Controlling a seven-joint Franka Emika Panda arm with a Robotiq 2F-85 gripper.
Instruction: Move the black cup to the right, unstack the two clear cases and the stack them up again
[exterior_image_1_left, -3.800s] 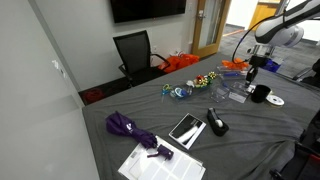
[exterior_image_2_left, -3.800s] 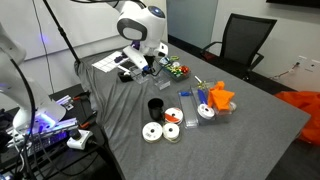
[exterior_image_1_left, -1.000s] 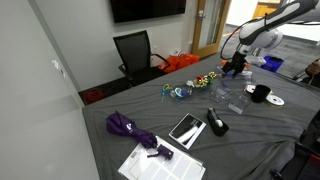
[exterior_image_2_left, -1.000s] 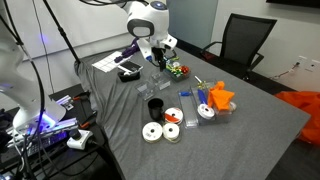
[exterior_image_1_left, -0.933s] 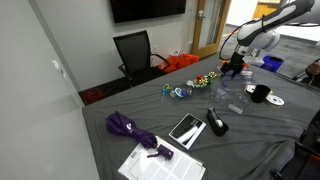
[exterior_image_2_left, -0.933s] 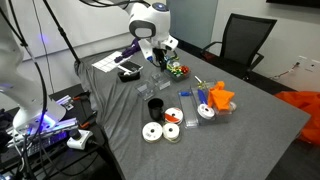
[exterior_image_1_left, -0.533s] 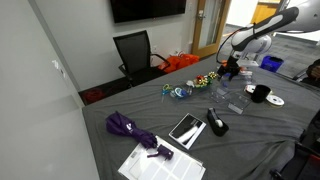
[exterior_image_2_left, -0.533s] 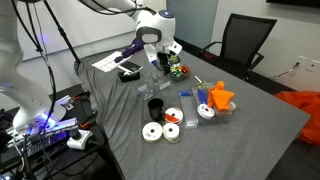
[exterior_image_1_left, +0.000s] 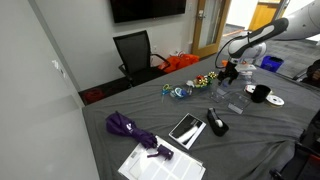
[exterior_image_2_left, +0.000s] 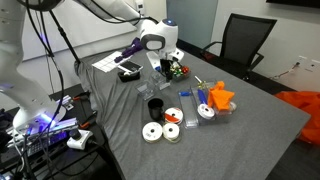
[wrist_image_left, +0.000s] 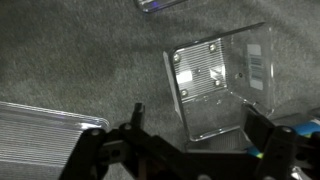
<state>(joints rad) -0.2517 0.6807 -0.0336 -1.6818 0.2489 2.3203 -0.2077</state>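
The gripper grabs the clear case by its near edge next, which leaves the case's base free to stack.
In the wrist view a flat clear case (wrist_image_left: 218, 85) lies on the grey cloth, its near edge between my two fingers. A second clear case (wrist_image_left: 40, 126), ribbed, lies apart from it at the lower left. My gripper (wrist_image_left: 197, 130) is open just above the first case and holds nothing. In both exterior views the gripper (exterior_image_1_left: 231, 76) (exterior_image_2_left: 160, 72) hangs low over the table. The black cup (exterior_image_1_left: 260, 93) (exterior_image_2_left: 155, 107) stands upright on the cloth, a short way from the gripper and untouched.
Three white discs (exterior_image_2_left: 152, 131) lie beside the cup, with an orange object (exterior_image_2_left: 218, 97) and small blue items (exterior_image_2_left: 188, 95) nearby. A colourful cluster of gift bows (exterior_image_2_left: 178, 68) sits close to the gripper. A tablet (exterior_image_1_left: 186, 128), a black wedge gadget (exterior_image_1_left: 216, 122) and a purple umbrella (exterior_image_1_left: 125, 125) lie farther off.
The arm has come down towards the table and now hovers just over the clear case. The jaws have opened. The cup has not moved, but one of the clear cases has moved closer to it.
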